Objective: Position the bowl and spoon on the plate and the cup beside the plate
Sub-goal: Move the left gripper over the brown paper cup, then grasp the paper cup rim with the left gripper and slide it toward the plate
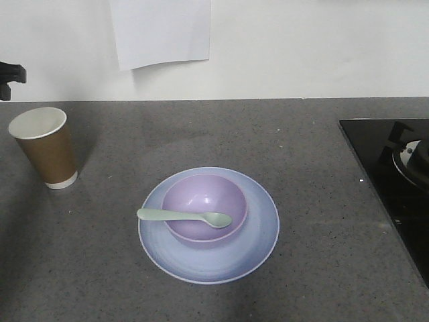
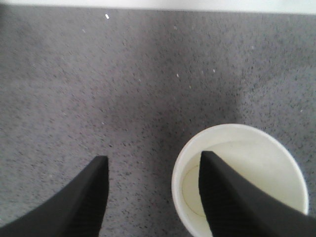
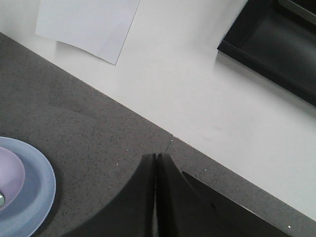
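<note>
I should stand the brown paper cup (image 1: 47,151) beside the plate, my left gripper grabbing the cup's rim on the side away from the plate, one finger inside.
The lavender bowl (image 1: 208,198) sits in the middle of the pale blue plate (image 1: 261,235). The mint-white spoon (image 1: 181,216) lies across the bowl, its handle sticking out to the left. The brown paper cup (image 1: 47,151) stands upright at the far left, apart from the plate. In the left wrist view my left gripper (image 2: 153,160) hangs open above the cup (image 2: 256,158), one finger over its white inside and the other over bare counter. My right gripper (image 3: 156,157) is shut on nothing, to the right of the plate (image 3: 39,192) and bowl (image 3: 10,177).
A black cooktop (image 1: 395,181) takes up the right edge of the grey counter. A white wall with a taped sheet of paper (image 1: 161,30) closes off the back. A bit of black arm hardware (image 1: 10,77) shows at the far left.
</note>
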